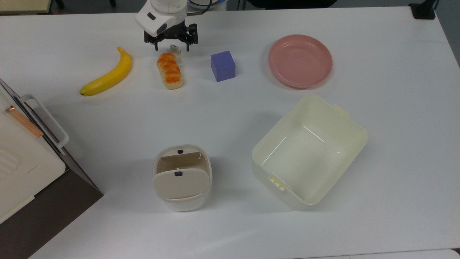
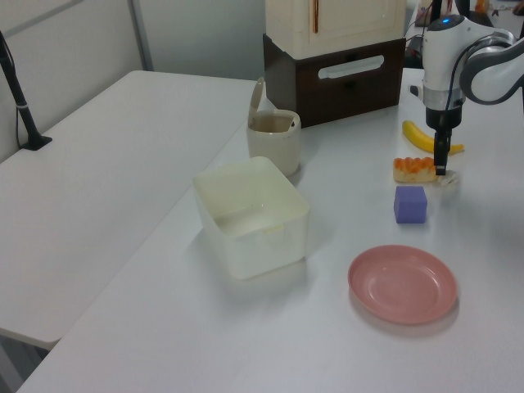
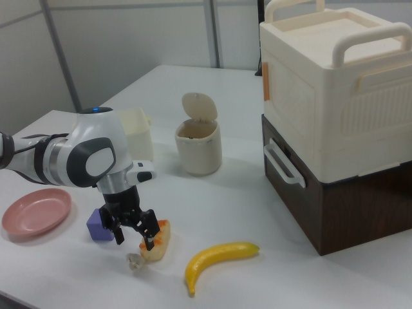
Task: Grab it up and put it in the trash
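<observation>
My gripper grabs the tiny white crumpled wad (image 2: 449, 177) by its crumpled body next. Then the wad goes in the trash (image 2: 273, 135).
The tiny white crumpled wad (image 1: 174, 48) lies on the table at the far end of the orange-glazed bread loaf (image 1: 170, 71). My gripper (image 1: 171, 47) hangs open right over the wad, one finger on each side in the top view. In the right view the gripper (image 3: 134, 240) is still a little above the wad (image 3: 135, 261). In the left view one finger (image 2: 440, 162) partly covers the wad (image 2: 449, 177). The cream-white trash bin (image 1: 182, 203) with its beige swing flap stands near the table's front, well away from the gripper.
A banana (image 1: 107, 73), a purple cube (image 1: 222, 66) and a pink plate (image 1: 300, 61) lie in a row with the loaf. A pale-yellow tub (image 1: 276, 181) sits to the top view's right of the bin. A large cream box on a dark base (image 1: 21, 154) fills the left edge.
</observation>
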### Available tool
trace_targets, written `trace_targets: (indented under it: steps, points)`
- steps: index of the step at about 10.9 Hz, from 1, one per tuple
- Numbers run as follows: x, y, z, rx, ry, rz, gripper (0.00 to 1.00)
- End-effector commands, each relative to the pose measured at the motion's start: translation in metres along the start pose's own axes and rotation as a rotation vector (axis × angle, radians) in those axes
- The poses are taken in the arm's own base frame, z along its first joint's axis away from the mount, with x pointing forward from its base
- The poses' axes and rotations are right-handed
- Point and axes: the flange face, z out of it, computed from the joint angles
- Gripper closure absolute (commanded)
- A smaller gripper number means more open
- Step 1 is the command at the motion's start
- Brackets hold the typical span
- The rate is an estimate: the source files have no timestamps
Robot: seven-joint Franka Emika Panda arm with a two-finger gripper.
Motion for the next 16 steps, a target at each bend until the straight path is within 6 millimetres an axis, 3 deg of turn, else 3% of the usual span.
trace_targets:
  steps: [1,8,10,12,13,14,15,16]
  points:
    - [-0.006,-0.017,0.016,-0.063,-0.028,-0.102,0.03]
    - [-0.011,-0.02,0.026,-0.097,-0.061,-0.175,0.08]
    - [-0.01,-0.021,0.031,-0.102,-0.075,-0.178,0.17]
    - [-0.009,-0.02,0.031,-0.103,-0.076,-0.176,0.37]
    - [-0.009,-0.02,0.032,-0.104,-0.079,-0.178,0.54]
    - [-0.008,-0.02,0.031,-0.105,-0.077,-0.189,0.78]
    - [-0.005,-0.019,0.027,-0.106,-0.072,-0.228,0.89]
    - [-0.006,-0.019,0.026,-0.106,-0.08,-0.24,0.91]
